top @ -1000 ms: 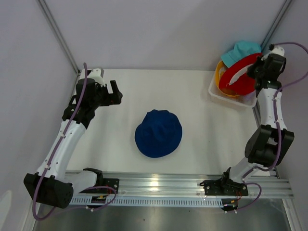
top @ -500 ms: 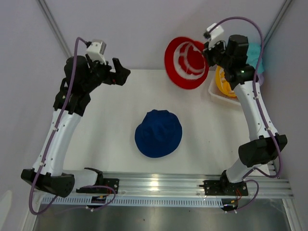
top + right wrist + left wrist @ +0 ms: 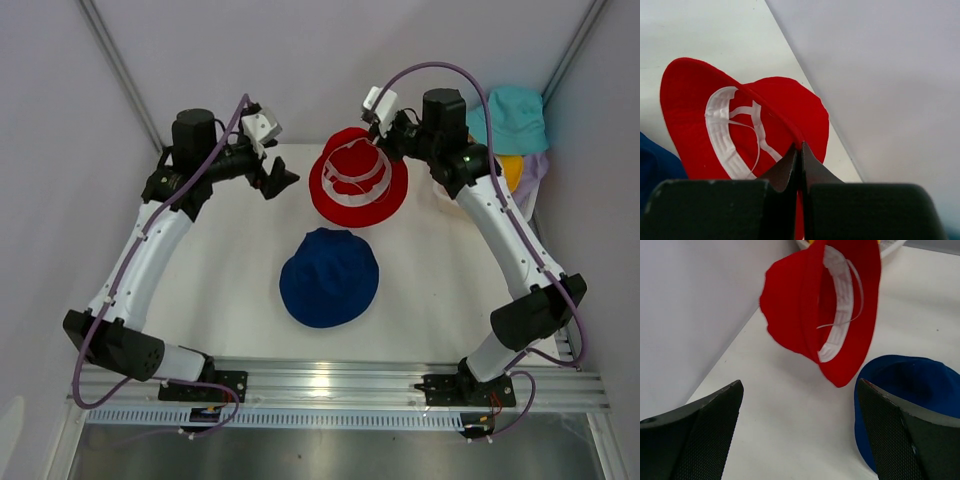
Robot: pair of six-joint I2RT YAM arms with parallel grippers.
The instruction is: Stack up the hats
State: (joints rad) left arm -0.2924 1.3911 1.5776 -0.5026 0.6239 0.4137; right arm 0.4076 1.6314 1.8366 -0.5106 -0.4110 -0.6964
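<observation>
I should next use my left gripper to grab the red hat's brim (image 3: 319, 186) opposite my right gripper. The red hat's opening then stays free to stack over the navy hat (image 3: 329, 277).
A red hat (image 3: 358, 178) hangs in the air over the back middle of the table, its white-taped inside turned outward. My right gripper (image 3: 395, 140) is shut on its brim; in the right wrist view the closed fingertips (image 3: 800, 146) pinch the red hat's (image 3: 700, 125) edge. A navy hat (image 3: 329, 277) lies crown up at the table's centre, just in front of and below it. My left gripper (image 3: 283, 180) stands open just left of the red hat, holding nothing. The left wrist view looks between its wide fingers (image 3: 800, 383) at the red hat (image 3: 805, 305) and navy hat (image 3: 910, 385).
A teal hat (image 3: 515, 110), a yellow hat (image 3: 510, 168) and a lavender hat (image 3: 535, 175) are piled at the back right corner behind my right arm. Grey walls close in the left, back and right. A metal rail (image 3: 330, 385) runs along the near edge.
My right arm has carried the red hat from the back right pile leftward to the back middle. My left arm has swung right toward it, staying open.
</observation>
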